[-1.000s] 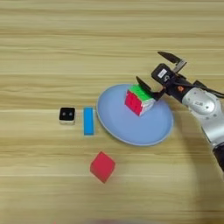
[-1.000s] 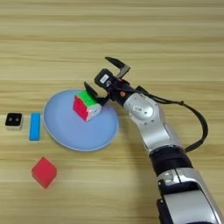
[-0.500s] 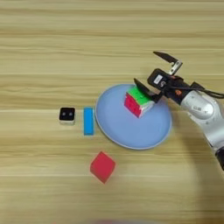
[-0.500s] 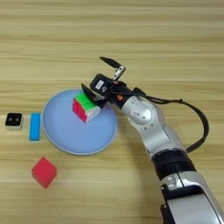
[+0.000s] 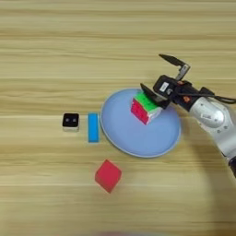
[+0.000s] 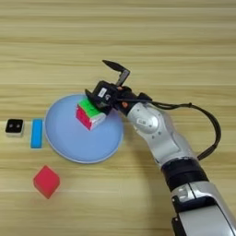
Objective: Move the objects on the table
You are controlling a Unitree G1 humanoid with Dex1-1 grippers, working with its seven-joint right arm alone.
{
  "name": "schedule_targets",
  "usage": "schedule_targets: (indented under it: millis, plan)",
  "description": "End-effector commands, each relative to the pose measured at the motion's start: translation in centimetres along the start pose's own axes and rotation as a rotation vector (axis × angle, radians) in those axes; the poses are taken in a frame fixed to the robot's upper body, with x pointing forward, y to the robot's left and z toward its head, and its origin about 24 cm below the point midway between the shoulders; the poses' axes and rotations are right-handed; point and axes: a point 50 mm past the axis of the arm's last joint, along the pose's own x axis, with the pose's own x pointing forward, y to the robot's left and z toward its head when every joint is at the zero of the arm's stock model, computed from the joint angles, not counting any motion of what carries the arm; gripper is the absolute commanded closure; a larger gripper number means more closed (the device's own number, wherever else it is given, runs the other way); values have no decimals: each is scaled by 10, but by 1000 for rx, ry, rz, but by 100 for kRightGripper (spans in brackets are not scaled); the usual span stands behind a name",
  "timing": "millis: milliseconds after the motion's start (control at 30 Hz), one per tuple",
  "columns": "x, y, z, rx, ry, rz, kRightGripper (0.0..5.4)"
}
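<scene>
My right gripper grabs the puzzle cube by its opposite sides next, to move it off the light-blue plate.
The green and red-pink puzzle cube sits tilted on a round light-blue plate in the middle of the wooden table. My right gripper is open just above and to the right of it. The lower black finger rests against the cube's top right edge, and the upper finger stands well clear above. The plain red cube lies on the table in front of the plate, left of its middle. The right eye view shows the same puzzle cube, gripper and red cube.
A flat blue bar lies just left of the plate, and a small black-and-white block lies left of that. My silver forearm reaches in from the lower right, with a black cable looping off it.
The gripper has shifted a little to the left over the puzzle cube, fingers still spread. The cube and the plate have shifted slightly to the front left, and the other things have stayed put.
</scene>
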Motion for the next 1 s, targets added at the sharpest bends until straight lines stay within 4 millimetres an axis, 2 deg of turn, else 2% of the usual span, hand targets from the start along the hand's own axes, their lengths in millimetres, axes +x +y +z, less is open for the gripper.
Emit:
schedule_targets:
  millis: [33,533,767,1000]
  plan:
    - [-1,3,-6,-100,30,61,3]
    - [-1,17,-2,-117,-7,123,3]
    - [2,4,7,43,-51,58,3]
    - [2,-18,15,142,-95,-37,3]
